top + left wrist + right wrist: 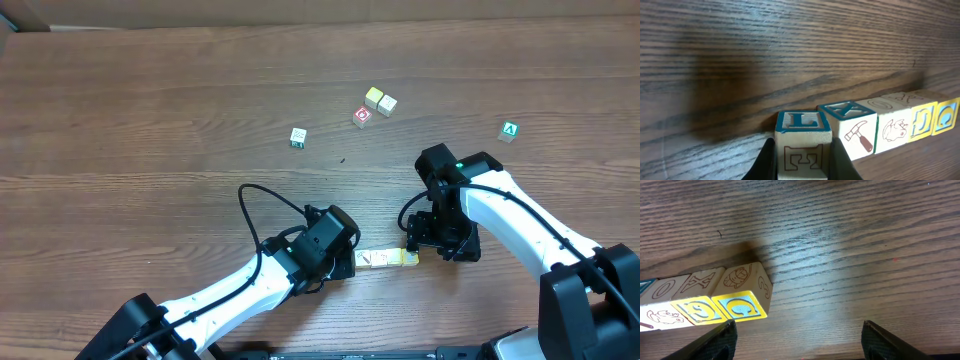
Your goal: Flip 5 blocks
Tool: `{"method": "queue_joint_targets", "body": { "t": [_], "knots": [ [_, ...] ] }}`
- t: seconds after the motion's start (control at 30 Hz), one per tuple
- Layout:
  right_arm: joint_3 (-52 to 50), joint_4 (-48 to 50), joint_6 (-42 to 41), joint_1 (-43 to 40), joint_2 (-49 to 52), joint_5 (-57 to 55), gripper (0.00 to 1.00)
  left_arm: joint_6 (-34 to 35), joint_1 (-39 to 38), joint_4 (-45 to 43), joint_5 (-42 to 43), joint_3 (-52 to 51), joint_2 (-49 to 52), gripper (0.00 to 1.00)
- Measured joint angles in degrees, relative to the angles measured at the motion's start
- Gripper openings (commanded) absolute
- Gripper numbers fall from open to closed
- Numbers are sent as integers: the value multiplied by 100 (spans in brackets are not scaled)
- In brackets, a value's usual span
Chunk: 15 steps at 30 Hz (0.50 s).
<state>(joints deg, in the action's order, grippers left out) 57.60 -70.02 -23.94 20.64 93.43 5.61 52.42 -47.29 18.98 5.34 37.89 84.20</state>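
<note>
The row's end block would settle standing flat at the row's end, beside the hammer block (856,131), so it is now time for my left gripper to open.
Several pale wooden blocks (388,259) lie in a touching row near the table's front edge, between my two grippers. My left gripper (803,159) is shut on the row's end block (802,121), which has a teal "L" on top and a red outlined letter facing the camera. Beside it stand the hammer block (856,131), the rabbit block (893,131) and two yellow-faced blocks (934,118). My right gripper (797,336) is open just past the other end; the yellow "C" block (742,299) sits ahead of its left finger (715,341), nothing between the jaws.
Further back lie two cream cubes (380,100), a red-faced cube (362,116), a small white cube (298,137) and a green "A" cube (510,131). The table's far edge (320,25) runs along the top.
</note>
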Motion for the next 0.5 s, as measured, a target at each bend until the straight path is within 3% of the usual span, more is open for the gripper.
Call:
{"method": "queue_joint_targets", "body": {
  "t": [0.2,0.5],
  "knots": [
    [0,-7,0,0,0,-2,80,0,0,-2,0,0,4,5],
    [0,-46,0,0,0,0,80,-2,0,-9,0,0,11,14]
  ]
}}
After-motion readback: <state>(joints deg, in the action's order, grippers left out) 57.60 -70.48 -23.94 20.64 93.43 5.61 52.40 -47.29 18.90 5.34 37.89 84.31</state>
